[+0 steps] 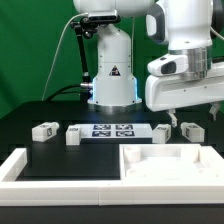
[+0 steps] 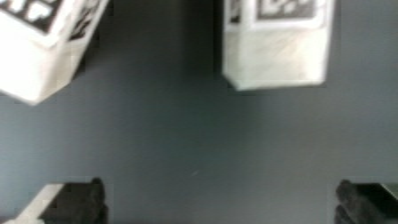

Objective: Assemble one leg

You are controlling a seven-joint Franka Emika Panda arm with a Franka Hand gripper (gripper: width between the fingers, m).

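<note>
My gripper will next hold the leg's tagged body to fit it into the flat white piece.
Four legs, small white blocks with black-and-white tags, lie on the dark table. Two lie at the exterior view's left (image 1: 43,130) (image 1: 75,134) and two at its right (image 1: 163,131) (image 1: 192,130). My gripper (image 1: 193,116) hangs open and empty just above the right pair. In the wrist view, two legs (image 2: 39,50) (image 2: 276,45) lie ahead of the open gripper (image 2: 221,205). Its dark fingertips (image 2: 71,205) stand wide apart over bare table and touch neither leg.
The marker board (image 1: 112,130) lies between the two pairs of legs, in front of the robot base (image 1: 112,75). A large flat white piece with recesses (image 1: 165,160) lies at the front. A white border piece (image 1: 20,165) runs along the front left.
</note>
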